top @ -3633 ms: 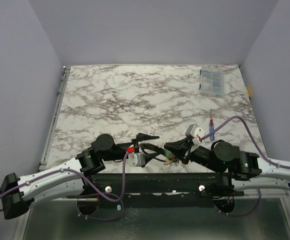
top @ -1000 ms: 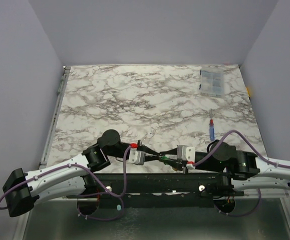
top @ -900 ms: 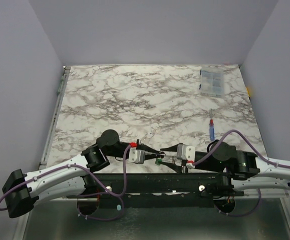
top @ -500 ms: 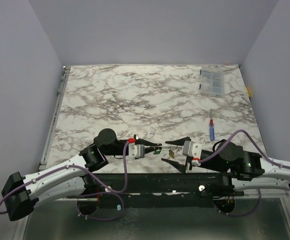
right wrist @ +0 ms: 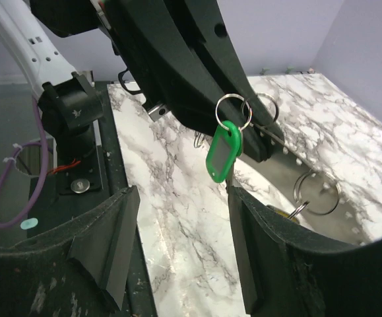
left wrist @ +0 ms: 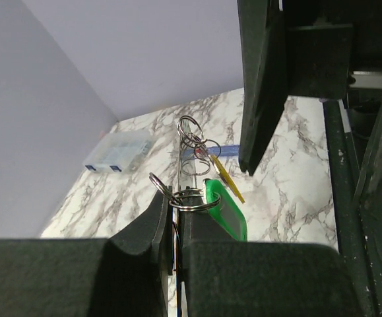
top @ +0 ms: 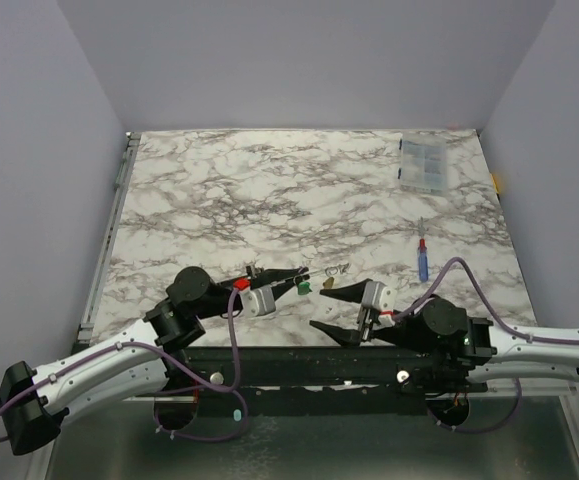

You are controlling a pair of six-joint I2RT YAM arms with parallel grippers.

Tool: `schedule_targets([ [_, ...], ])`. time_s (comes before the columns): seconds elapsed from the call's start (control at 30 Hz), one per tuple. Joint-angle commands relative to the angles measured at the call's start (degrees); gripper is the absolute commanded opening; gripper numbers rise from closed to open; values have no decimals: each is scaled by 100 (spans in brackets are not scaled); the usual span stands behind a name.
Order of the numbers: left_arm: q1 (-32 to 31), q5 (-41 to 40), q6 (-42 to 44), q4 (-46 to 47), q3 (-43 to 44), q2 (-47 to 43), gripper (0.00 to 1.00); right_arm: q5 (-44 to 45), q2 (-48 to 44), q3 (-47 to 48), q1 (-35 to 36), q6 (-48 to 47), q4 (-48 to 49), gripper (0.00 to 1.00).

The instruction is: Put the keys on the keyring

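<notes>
The green key's split ring has to be free to stay on the keyring [top: 317,274]. My right gripper should next pinch the green key's tag [top: 304,288] across its flat sides.
My left gripper [top: 296,277] is shut on the keyring, a flat [top: 317,274], curved grey metal plate that the left wrist view shows edge-on [left wrist: 179,158], running out from between the fingers [left wrist: 152,221]. Both keys hang from it by small split rings. The green key [top: 304,287] [left wrist: 227,212] [right wrist: 222,153] is nearest the left fingertips, and the pale yellow key [top: 327,283] [left wrist: 227,176] sits just beyond it. My right gripper [top: 335,309] [right wrist: 184,244] stands open just right of and below the keys, holding nothing.
A clear plastic box [top: 424,163] [left wrist: 119,150] lies at the table's far right corner. A blue stick with a red tip [top: 422,260] lies on the right side. The black base rail [top: 299,365] runs along the near edge.
The right gripper opened, released the keys and drew back to the right. The left gripper lifted away from the near edge with the keyring, both keys now hanging on it.
</notes>
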Motion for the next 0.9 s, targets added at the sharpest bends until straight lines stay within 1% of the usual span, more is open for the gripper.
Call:
schedule_targets([
  [0.0, 24, -211, 199, 338, -79, -154, 0, 426, 82, -515, 27, 410, 1699, 65],
  [0.17, 25, -46, 209, 338, -96, -209, 0, 839, 327, -923, 29, 329, 2725, 65],
  [0.37, 29, 29, 210, 367, -110, -248, 0, 1002, 603, -1171, 27, 403, 3622, 66],
  [0.53, 31, 96, 169, 421, -123, -235, 0, 957, 1017, -1184, 24, 452, 4081, 66],
  [0.67, 31, 59, 167, 435, -132, -237, 0, 904, 1307, -1231, 21, 592, 4447, 60],
  [0.87, 30, 44, 172, 448, -145, -247, 0, 906, 1595, -1248, 24, 742, 4654, 60],
])
